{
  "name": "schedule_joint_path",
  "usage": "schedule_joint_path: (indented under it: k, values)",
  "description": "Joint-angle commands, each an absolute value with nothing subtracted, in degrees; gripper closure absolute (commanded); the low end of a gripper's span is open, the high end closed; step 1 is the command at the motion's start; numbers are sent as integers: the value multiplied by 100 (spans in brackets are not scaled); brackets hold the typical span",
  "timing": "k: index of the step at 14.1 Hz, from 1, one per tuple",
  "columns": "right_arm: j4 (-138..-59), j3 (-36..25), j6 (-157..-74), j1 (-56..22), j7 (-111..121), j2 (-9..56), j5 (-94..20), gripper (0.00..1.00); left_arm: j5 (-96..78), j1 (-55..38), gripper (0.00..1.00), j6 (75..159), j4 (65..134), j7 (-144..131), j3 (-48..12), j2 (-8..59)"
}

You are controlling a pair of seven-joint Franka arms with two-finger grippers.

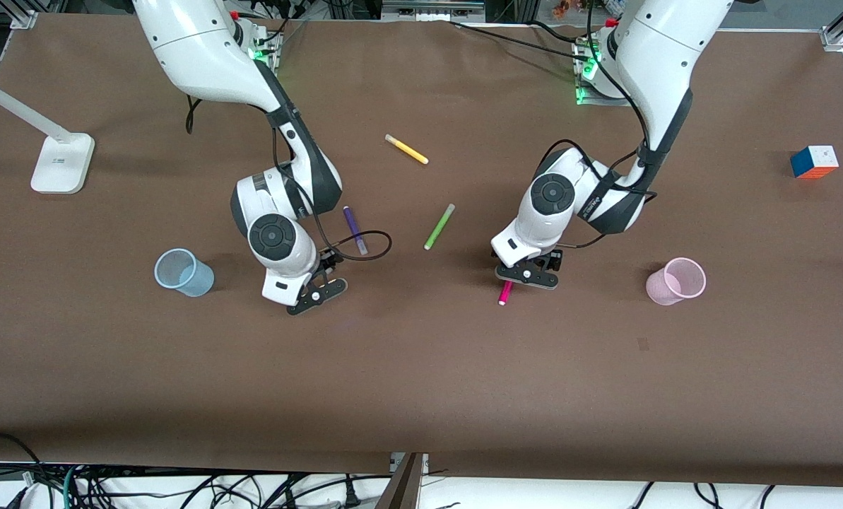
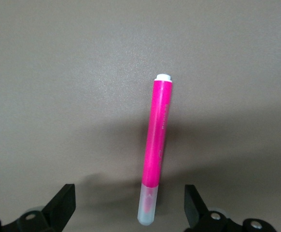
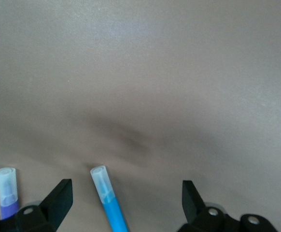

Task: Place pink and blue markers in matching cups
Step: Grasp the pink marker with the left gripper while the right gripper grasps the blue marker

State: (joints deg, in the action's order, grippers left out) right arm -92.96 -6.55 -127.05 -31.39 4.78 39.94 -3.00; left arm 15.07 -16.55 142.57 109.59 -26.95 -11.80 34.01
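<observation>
Next, my right gripper grabs the blue marker by its end with the cap [image 3: 104,187] to place it in the matching blue cup.
The pink marker [image 1: 505,292] lies on the table under my left gripper [image 1: 527,276]. In the left wrist view the pink marker [image 2: 157,145] lies between the open fingers of my left gripper [image 2: 130,208], its clear cap end nearest them, touching neither. My right gripper [image 1: 315,291] is low over the table beside the blue cup [image 1: 183,272]. It hides the blue marker in the front view. In the right wrist view the blue marker [image 3: 109,205] lies between the open fingers of my right gripper [image 3: 125,200]. The pink cup [image 1: 675,281] stands toward the left arm's end.
A purple marker [image 1: 355,230] lies by my right arm and shows in the right wrist view [image 3: 6,191]. A green marker [image 1: 439,226] and a yellow marker [image 1: 406,149] lie mid-table. A colour cube [image 1: 814,162] and a white lamp base [image 1: 62,162] sit at the table's ends.
</observation>
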Motion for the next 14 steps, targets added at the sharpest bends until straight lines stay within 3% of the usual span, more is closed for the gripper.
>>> schedule_joint_path:
  k: [1,6,7,9,10,14]
  values:
    - [-9693,-642,-13104,-3217,571,3911,-360,0,1679,-1766,20,14370,10978,-3067,-1151,3472]
    - [-9940,-572,-13210,-3234,563,3885,-369,0,1670,-1810,84,14370,10978,-3234,-1151,3568]
    - [-9949,-563,-13210,-3234,554,3885,-360,4,1670,-1854,100,14370,10978,-3356,-1143,3594]
    - [-9949,-562,-13210,-3243,554,3885,-360,27,1670,-1802,100,14265,10978,-3384,-1151,3507]
    - [-9949,-562,-13210,-3252,554,3885,-360,44,1670,-1776,100,14125,10969,-3340,-1151,3402]
    - [-9949,-562,-13210,-3313,536,3876,-360,94,1408,-1513,100,12546,10802,-2422,-1186,2639]
